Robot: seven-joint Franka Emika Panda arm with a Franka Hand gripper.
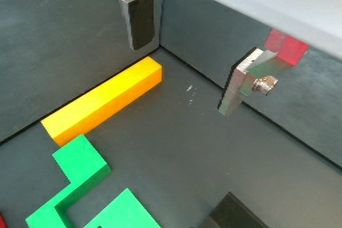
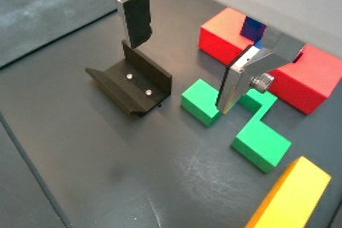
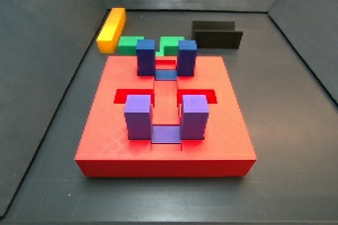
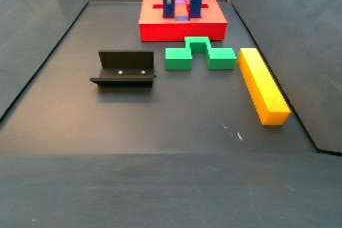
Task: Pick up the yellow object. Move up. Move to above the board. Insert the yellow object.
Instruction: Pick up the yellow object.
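Note:
The yellow object [image 3: 113, 30] [image 1: 104, 98] is too long from end to end for my fingers. My gripper should next grab it by its long sides, across its narrow width.
The yellow object [image 4: 262, 82] is a long yellow bar with orange sides, lying flat on the dark floor near a wall; it also shows in the other side view [image 3: 111, 29] and in both wrist views [image 1: 104, 97] [image 2: 291, 197]. The board [image 3: 165, 120] is a red slab with purple and dark-blue upright blocks; it also shows in the other side view [image 4: 183, 17] and in a wrist view [image 2: 267, 57]. My gripper [image 1: 185, 74] [image 2: 183, 75] is open and empty, high above the floor between the fixture, the green block and the board. It is well apart from the yellow bar.
A green block [image 4: 201, 54] [image 2: 221, 107] lies between the board and the yellow bar. The dark fixture [image 4: 124, 69] [image 2: 131, 84] stands on the floor to the side. Dark walls enclose the floor.

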